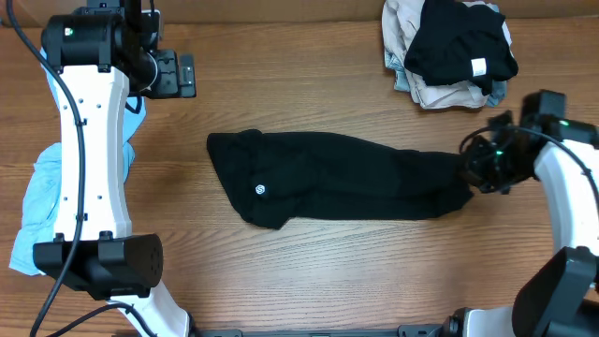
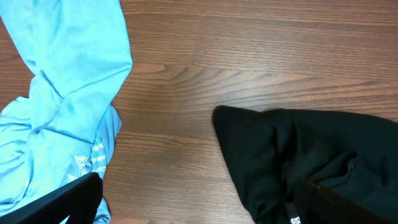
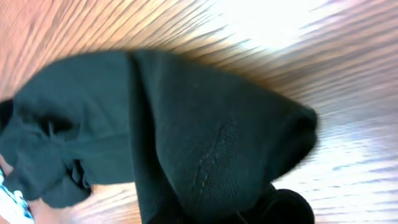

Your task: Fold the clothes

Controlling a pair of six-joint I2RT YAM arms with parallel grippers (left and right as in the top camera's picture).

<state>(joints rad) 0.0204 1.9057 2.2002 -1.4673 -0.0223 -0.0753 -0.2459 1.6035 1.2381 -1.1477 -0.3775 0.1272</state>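
The black shirt (image 1: 337,187) will be folded with its logo end over the rest of it, so my left gripper will first grab it by the far corner of its logo end (image 1: 216,141) next.
A large black shirt (image 1: 337,187) lies bunched lengthwise across the middle of the table; a small white logo shows near its left end. My right gripper (image 1: 473,173) is at its right end, shut on the black fabric, which fills the right wrist view (image 3: 186,143). My left gripper (image 1: 173,75) is open and empty at the far left, well away from the shirt. In the left wrist view its fingers straddle bare table (image 2: 199,205), with the black shirt (image 2: 311,155) to the right and a light blue tee (image 2: 62,93) to the left. The blue tee (image 1: 47,211) lies crumpled at the left edge.
A pile of beige and black clothes (image 1: 449,47) sits at the back right. The left arm's white body (image 1: 89,168) stands over the left side of the wooden table (image 1: 309,103).
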